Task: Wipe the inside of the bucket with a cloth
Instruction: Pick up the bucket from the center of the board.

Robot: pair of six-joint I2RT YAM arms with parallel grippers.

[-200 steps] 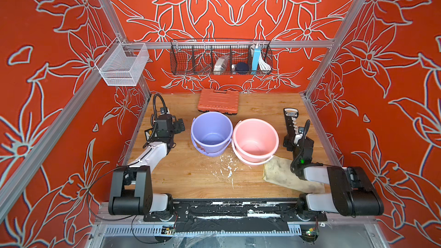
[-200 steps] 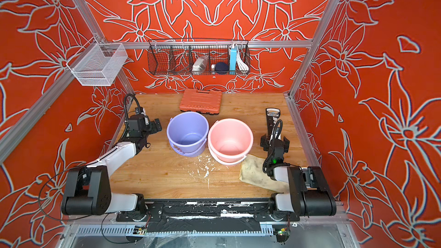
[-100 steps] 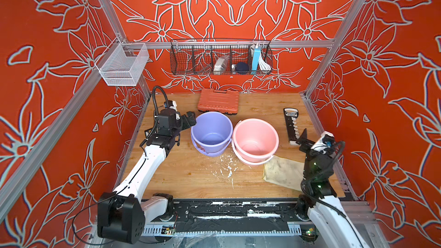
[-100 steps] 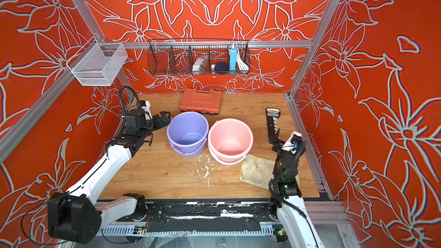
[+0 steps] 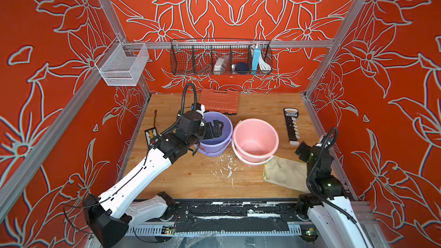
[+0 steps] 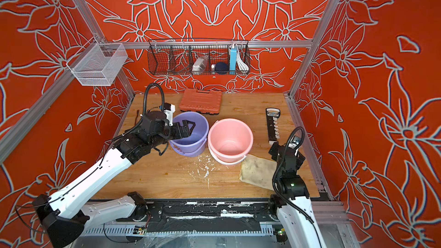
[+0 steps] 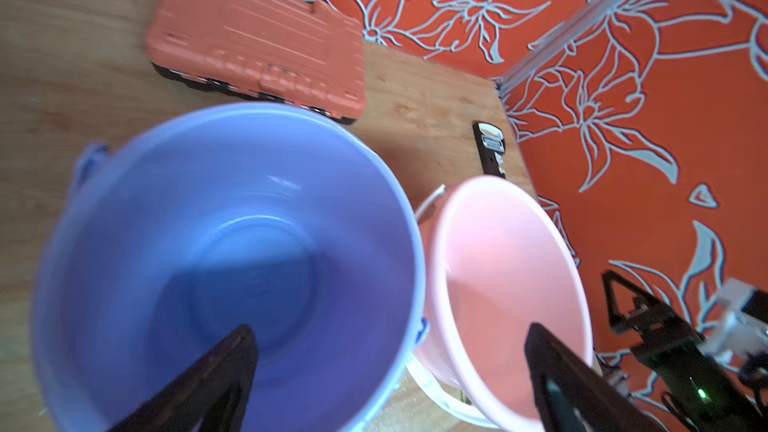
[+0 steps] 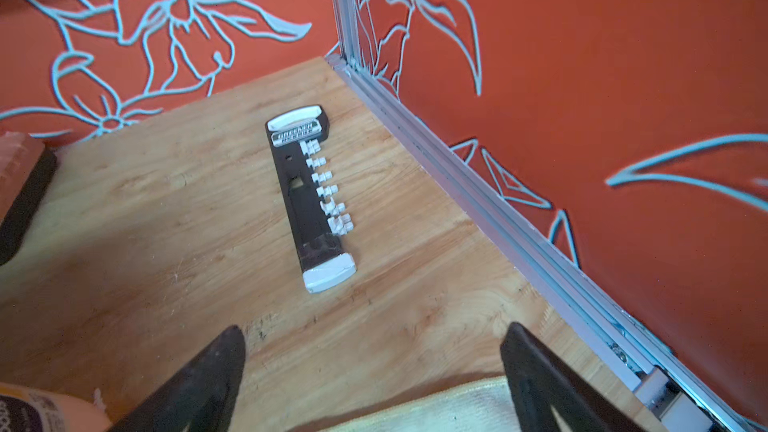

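Observation:
The left gripper takes the pink bucket's rim on the side facing the purple bucket next, so the pink bucket's opening stays open for wiping inside.
Two buckets stand side by side mid-table: a purple bucket [image 5: 218, 139] [image 6: 193, 137] and a pink bucket [image 5: 255, 139] [image 6: 230, 139], both holding nothing. The stained cream cloth [image 5: 284, 174] [image 6: 257, 171] lies flat by the pink bucket's near right side. My left gripper [image 5: 216, 128] [image 6: 187, 128] hangs open above the purple bucket's mouth; in the left wrist view the left gripper [image 7: 390, 332] has one finger over each bucket. My right gripper [image 5: 301, 151] [image 6: 274, 151] [image 8: 372, 330] is open and holds nothing, above the cloth's [image 8: 436, 409] far right edge.
An orange tool case [image 5: 219, 101] lies behind the purple bucket. A black wrench rack [image 5: 291, 125] [image 8: 309, 201] lies by the right wall. White flecks [image 5: 226, 167] dot the wood before the buckets. A small black item [image 5: 150, 135] sits at the left wall. Wire baskets [image 5: 220, 57] hang on the walls.
Both arms have unfolded from their low rest pose. The left gripper moved right to above the purple bucket. The right arm lifted and swung toward the cloth's far edge.

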